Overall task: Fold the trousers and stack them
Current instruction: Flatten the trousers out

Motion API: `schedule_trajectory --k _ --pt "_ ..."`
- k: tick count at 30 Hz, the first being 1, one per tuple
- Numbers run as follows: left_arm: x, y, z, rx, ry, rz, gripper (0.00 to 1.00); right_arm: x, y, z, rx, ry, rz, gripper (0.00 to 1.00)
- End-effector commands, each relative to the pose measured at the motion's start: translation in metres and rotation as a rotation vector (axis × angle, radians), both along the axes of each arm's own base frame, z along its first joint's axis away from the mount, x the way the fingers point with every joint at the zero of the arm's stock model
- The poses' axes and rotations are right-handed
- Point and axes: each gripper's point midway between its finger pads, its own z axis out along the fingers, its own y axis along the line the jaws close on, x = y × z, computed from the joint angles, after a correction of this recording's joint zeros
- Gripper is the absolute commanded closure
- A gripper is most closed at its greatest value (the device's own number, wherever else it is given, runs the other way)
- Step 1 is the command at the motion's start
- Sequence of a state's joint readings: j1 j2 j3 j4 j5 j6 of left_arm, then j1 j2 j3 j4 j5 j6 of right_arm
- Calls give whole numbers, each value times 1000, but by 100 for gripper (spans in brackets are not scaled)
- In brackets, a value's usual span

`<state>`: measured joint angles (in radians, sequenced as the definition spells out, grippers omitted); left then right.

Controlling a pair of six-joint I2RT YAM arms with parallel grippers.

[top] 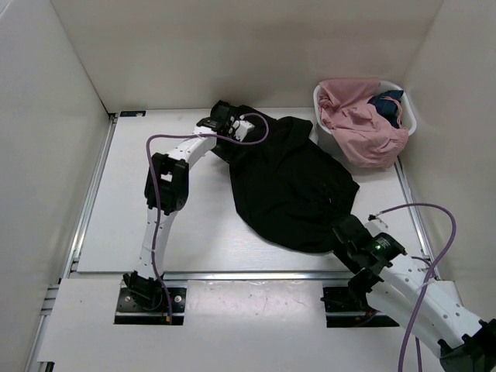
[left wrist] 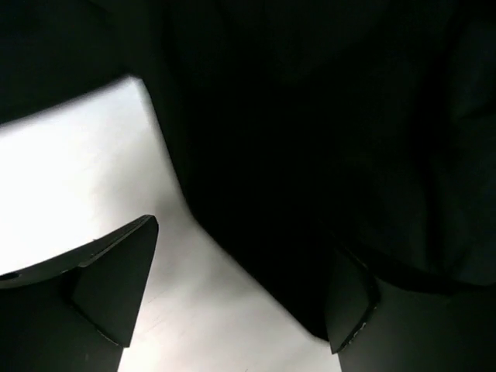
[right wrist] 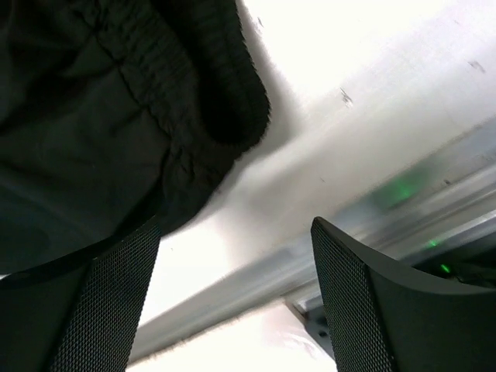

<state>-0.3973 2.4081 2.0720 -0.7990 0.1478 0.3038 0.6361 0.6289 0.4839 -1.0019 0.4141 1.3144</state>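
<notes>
I next need to grab the black trousers (top: 291, 186) with my right gripper at the near corner of the ribbed waistband, so that I can pull the trouser leg flat for folding.
The black trousers (top: 291, 186) lie in a loose heap across the middle of the table. My left gripper (top: 231, 122) sits at their far left edge, open. In the left wrist view its jaws (left wrist: 240, 291) stand wide over the white table, with the black cloth (left wrist: 325, 155) reaching in beside the right finger (left wrist: 353, 298). My right gripper (top: 346, 232) is at the heap's near right edge, open. In the right wrist view nothing lies between its meshed fingers (right wrist: 364, 302), and the ribbed waistband (right wrist: 201, 93) lies just beyond the left one.
A white basket (top: 409, 116) stands at the back right, holding a pink garment (top: 360, 128) and a small dark blue garment (top: 387, 105). White walls close in the table on three sides. A metal rail (top: 248, 275) runs along the near edge.
</notes>
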Motion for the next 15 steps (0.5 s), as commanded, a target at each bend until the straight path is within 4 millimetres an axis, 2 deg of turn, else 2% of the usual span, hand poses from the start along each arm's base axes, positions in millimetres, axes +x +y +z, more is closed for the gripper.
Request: schedule_trajectory --k 1,4,5,6,7,9,11,12,13,14,15 --pt "-11 -9 -11 -44 52 -5 14 28 5 3 5 -98 -59 17" --pt "-16 0 -23 -5 66 11 41 40 7 0 -53 -82 -45 17" --pt "-20 1 -23 -2 72 11 53 38 2 -7 -107 -32 -58 17" --pt "-23 3 -22 0 76 11 77 45 3 -2 -125 -37 -64 17" --pt "-29 7 -15 6 70 15 86 48 -5 -2 -178 -30 -83 17" --pt "-39 9 -6 -2 69 2 86 52 -12 -11 -245 9 -88 16" --pt "-57 21 10 -8 62 -6 86 63 -11 -18 -259 21 -92 19" --pt "-64 24 17 -9 59 -6 86 65 -15 -22 -257 45 -102 29" --pt "-78 40 34 -11 45 5 86 65 -16 -27 -256 70 -106 38" --pt "-86 47 43 -14 36 14 86 70 -15 -27 -235 65 -112 69" --pt "-98 58 51 -6 36 28 86 67 -16 -34 -210 94 -117 85"
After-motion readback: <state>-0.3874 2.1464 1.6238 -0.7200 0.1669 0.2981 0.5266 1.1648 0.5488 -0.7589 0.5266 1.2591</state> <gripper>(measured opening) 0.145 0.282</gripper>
